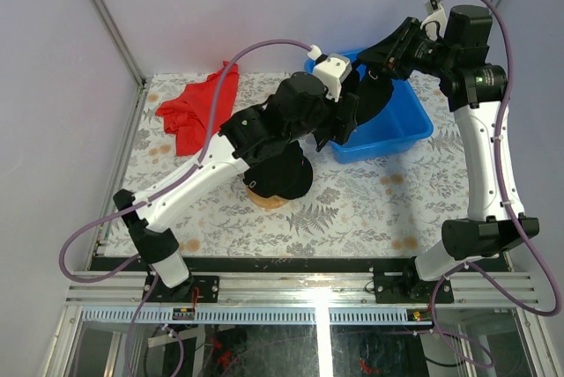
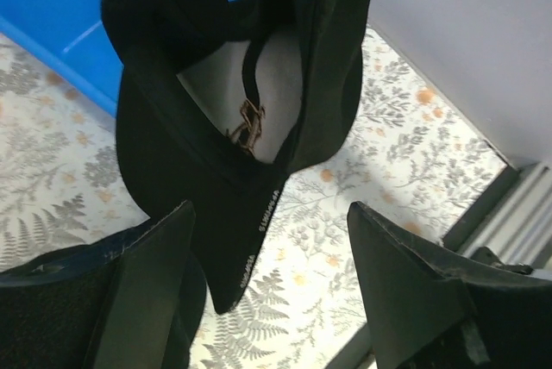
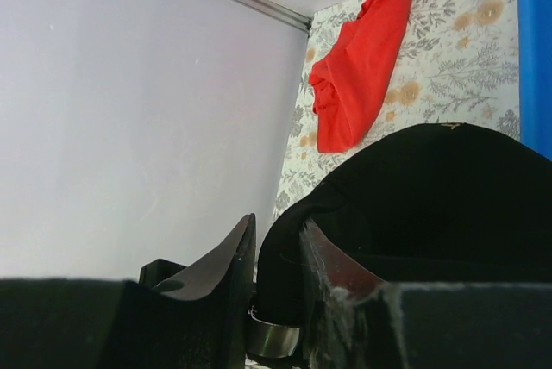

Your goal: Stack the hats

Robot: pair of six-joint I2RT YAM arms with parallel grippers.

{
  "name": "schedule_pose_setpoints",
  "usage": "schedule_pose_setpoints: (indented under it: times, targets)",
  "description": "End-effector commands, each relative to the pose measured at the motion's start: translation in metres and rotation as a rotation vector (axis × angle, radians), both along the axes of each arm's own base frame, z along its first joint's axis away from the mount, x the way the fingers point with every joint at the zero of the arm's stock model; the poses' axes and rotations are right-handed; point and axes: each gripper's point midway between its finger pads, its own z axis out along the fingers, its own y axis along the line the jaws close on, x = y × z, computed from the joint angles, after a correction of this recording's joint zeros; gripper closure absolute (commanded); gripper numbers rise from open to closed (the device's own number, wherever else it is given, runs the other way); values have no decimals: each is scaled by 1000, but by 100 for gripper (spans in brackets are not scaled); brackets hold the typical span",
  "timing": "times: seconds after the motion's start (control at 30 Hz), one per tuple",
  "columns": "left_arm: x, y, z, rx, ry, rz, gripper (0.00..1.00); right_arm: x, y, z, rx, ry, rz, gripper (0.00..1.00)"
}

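I need to grab the hanging black cap by its lower rim edge (image 1: 359, 118) (image 2: 248, 210) next with my left gripper. That leaves the cap's visor free for my right gripper to stack it.
A black cap (image 1: 370, 104) hangs from my right gripper (image 1: 374, 67) above the near-left corner of the blue bin (image 1: 407, 127). In the right wrist view the gripper (image 3: 278, 222) is shut on the cap's fabric (image 3: 431, 188). My left gripper (image 1: 339, 120) is right beside the hanging cap. In the left wrist view it (image 2: 269, 207) is open and the cap (image 2: 172, 128) hangs just ahead of the fingers, its inside and pale front lining showing. A stack of black caps (image 1: 286, 174) sits on a tan cap (image 1: 263, 198) under my left arm. Only the tan cap's brim is in view.
A red cloth (image 1: 198, 104) lies at the table's back left and also shows in the right wrist view (image 3: 362, 67). The blue bin also shows in the left wrist view (image 2: 52, 7). Enclosure walls stand behind and at both sides.
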Motion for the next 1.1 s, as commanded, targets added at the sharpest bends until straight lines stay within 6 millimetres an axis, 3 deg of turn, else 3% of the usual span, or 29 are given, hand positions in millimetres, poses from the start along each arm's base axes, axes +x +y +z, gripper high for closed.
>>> schedule_pose_setpoints:
  times: [0.0,0.27,0.4,0.43,0.63,0.67,0.7,0.77,0.83,0.93,0.97,1.07]
  targets:
    - [17,4,22,31,-131,76,28,-29,10,33,73,-65,68,100]
    - [29,-16,-17,110,-87,75,27,-38,14,32,120,-42,102,100]
    - [28,-32,-33,108,-46,31,32,-40,16,33,133,-34,113,100]
    - [29,-37,-35,103,-36,21,37,-41,16,35,139,-37,117,100]
    - [32,-60,-28,31,2,-2,97,-44,17,39,139,-41,133,100]
    - [33,-61,-23,10,4,-1,100,-44,17,39,130,-47,136,100]
    - [34,-61,-17,-16,9,-1,100,-44,17,38,117,-50,135,94]
    - [39,-55,-5,-89,34,2,100,-41,12,37,76,-76,105,61]
    - [45,-40,13,-189,63,10,100,-39,3,43,40,-126,60,40]
    - [62,-6,35,-350,97,48,100,-35,-15,58,6,-206,-31,28]
    - [71,9,49,-433,96,69,100,-33,-21,63,-4,-230,-67,25]
    - [80,41,66,-586,103,79,100,-32,-27,79,-2,-274,-101,21]
